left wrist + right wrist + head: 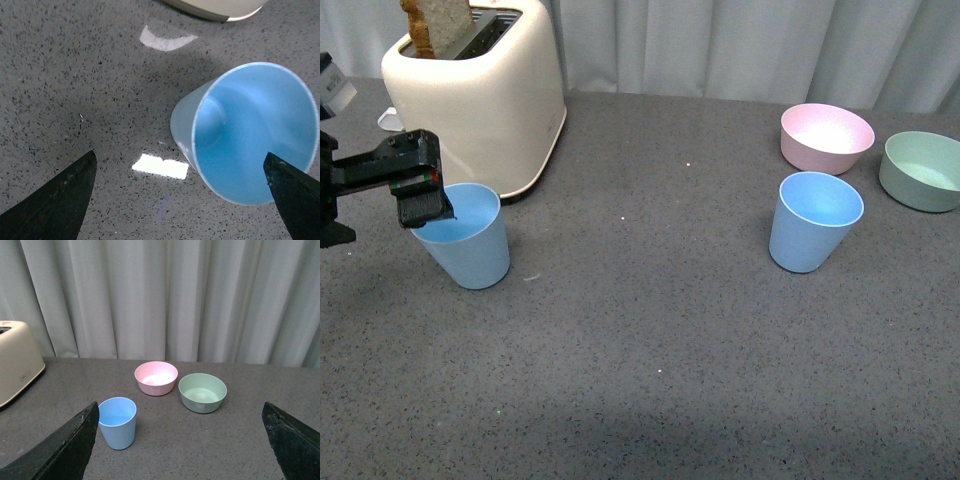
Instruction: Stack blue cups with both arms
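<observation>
The light blue cup should next be grabbed by its rim [434,239] with my left gripper, to stack it with the other cup [809,226].
One blue cup [470,240] stands upright in front of the toaster. My left gripper [425,208] hovers open over its rim on the left side. In the left wrist view this cup [250,135] lies off-centre in my left gripper [179,155], close to one finger [295,195] and well apart from the other. The second blue cup [813,222] stands upright at the right, in front of the pink bowl. The right wrist view shows that cup [117,422] ahead of my open right gripper [180,405], which holds nothing. The right arm is out of the front view.
A cream toaster [480,95] with a slice of toast [440,25] stands at the back left. At the back right a pink bowl [826,137] and a green bowl [922,170] sit side by side. Grey curtains hang behind the dark speckled table [650,330].
</observation>
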Tool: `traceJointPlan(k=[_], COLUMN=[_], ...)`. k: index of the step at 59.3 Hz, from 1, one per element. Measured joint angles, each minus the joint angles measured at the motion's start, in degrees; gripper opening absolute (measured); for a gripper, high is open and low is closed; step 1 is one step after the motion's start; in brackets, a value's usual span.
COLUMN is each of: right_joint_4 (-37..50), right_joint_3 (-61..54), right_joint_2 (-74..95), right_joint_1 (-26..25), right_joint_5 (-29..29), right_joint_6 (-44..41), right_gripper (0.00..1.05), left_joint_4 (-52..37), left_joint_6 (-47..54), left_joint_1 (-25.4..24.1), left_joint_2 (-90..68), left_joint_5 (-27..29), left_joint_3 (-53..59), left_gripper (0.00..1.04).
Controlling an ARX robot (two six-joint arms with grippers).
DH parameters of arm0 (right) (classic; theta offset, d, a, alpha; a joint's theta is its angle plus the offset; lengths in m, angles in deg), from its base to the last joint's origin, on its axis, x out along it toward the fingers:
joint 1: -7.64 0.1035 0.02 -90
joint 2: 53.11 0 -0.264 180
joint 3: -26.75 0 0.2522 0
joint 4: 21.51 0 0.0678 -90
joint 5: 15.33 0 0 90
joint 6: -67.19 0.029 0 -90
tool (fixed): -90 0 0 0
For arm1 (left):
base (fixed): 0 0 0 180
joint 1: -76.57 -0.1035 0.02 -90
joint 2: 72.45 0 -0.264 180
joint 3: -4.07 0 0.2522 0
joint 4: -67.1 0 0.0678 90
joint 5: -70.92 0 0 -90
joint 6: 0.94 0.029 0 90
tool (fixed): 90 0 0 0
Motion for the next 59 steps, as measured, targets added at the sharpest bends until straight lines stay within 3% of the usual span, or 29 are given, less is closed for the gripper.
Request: traceJointPlan(k=[14,21,49,59], right_joint_4=[0.0,0.0,0.0,0.0], right_joint_3=[0.0,0.0,0.0,0.0], right_joint_2=[0.0,0.0,0.0,0.0], right_joint_1=[0.0,0.0,0.0,0.0], right_joint_5=[0.0,0.0,0.0,0.0], right_joint_6=[0.0,0.0,0.0,0.0], right_gripper=[0.95,0.95,0.95,0.95], left_joint_4=[2.5,5.3,7.4,9.2], left_joint_6=[-2.1,-3.4,-7.0,-7.3], left_joint_1=[0.1,0.2,0.7,2.5], left_joint_2=[-2.8,-4.7,-6.6,-5.5], left_joint_5=[0.0,0.0,-1.0,-0.6], left_joint_3=[-3.5,-5.6,-7.4,-8.0], left_gripper=[0.98,0.76,0.07,0.04])
